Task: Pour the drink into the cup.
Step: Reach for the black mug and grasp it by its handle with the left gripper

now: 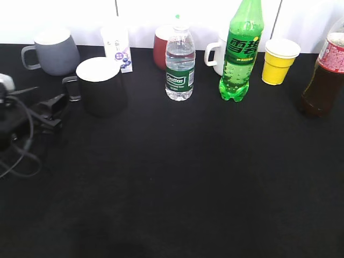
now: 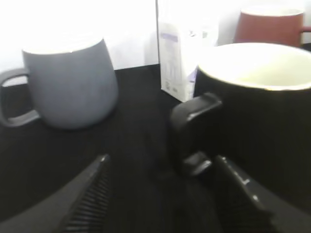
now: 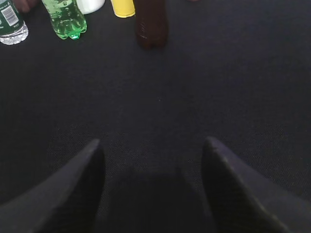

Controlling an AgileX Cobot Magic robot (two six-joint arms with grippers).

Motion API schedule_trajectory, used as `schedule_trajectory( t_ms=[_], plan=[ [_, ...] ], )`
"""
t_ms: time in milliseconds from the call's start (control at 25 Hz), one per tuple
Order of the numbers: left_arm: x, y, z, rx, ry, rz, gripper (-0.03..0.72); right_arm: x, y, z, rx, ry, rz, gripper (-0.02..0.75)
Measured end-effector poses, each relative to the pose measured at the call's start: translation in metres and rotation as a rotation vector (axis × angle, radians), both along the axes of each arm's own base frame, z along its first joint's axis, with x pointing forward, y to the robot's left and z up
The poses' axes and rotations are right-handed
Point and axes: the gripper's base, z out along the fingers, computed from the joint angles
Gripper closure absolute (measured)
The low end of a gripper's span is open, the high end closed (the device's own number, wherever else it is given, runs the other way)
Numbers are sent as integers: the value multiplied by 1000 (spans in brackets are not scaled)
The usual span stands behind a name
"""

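My left gripper takes the cup by its slim black handle (image 1: 66, 89) next, since the cup's round body is wider than my open fingers.
The drink (image 1: 325, 75), dark brown liquid in a clear bottle with a red label, stands at the far right edge of the exterior view; its base shows in the right wrist view (image 3: 150, 24). The cup (image 1: 101, 86), a black mug with a white inside, stands at the left and fills the right of the left wrist view (image 2: 252, 111). My left gripper (image 1: 54, 107) is open just left of the cup's handle (image 2: 192, 131), its fingertips (image 2: 163, 162) on either side of it without touching. My right gripper (image 3: 153, 150) is open and empty, well short of the drink; it is out of the exterior view.
A grey mug (image 1: 54, 51), a white carton (image 1: 118, 45), a red mug (image 1: 161, 45), a water bottle (image 1: 179, 64), a green soda bottle (image 1: 240, 51), a white mug (image 1: 216, 56) and a yellow paper cup (image 1: 279, 60) stand along the back of the black table (image 1: 177, 177).
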Motion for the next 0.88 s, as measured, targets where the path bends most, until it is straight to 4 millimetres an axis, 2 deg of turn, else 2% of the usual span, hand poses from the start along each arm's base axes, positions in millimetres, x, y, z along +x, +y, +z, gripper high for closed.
schedule_trajectory(
  t_ms=[120, 320, 480, 600, 680, 760, 800, 880],
  plan=[
    [12, -3, -12, 5, 16, -15, 191, 0, 0, 0, 0, 0, 0, 258],
    [37, -7, -2, -7, -61, -17, 191, 0, 0, 0, 2, 0, 1, 258],
    [45, -8, -15, -5, -42, -20, 193, 0, 0, 0, 5, -1, 3, 258],
    [55, -10, -17, -12, -62, -22, 216, 0, 1, 0, 7, -1, 5, 258],
    [65, -12, -13, -13, -91, -27, 264, 0, 1, 0, 11, -1, 7, 258],
    [67, -12, -13, -11, -92, -33, 318, 0, 2, 0, 21, -2, 15, 258],
    [67, -13, -15, -10, -87, -35, 377, 0, 2, 0, 22, -2, 15, 258],
    [67, -15, -20, -14, -91, -53, 566, 0, 2, 0, 23, -3, 16, 258]
  ],
)
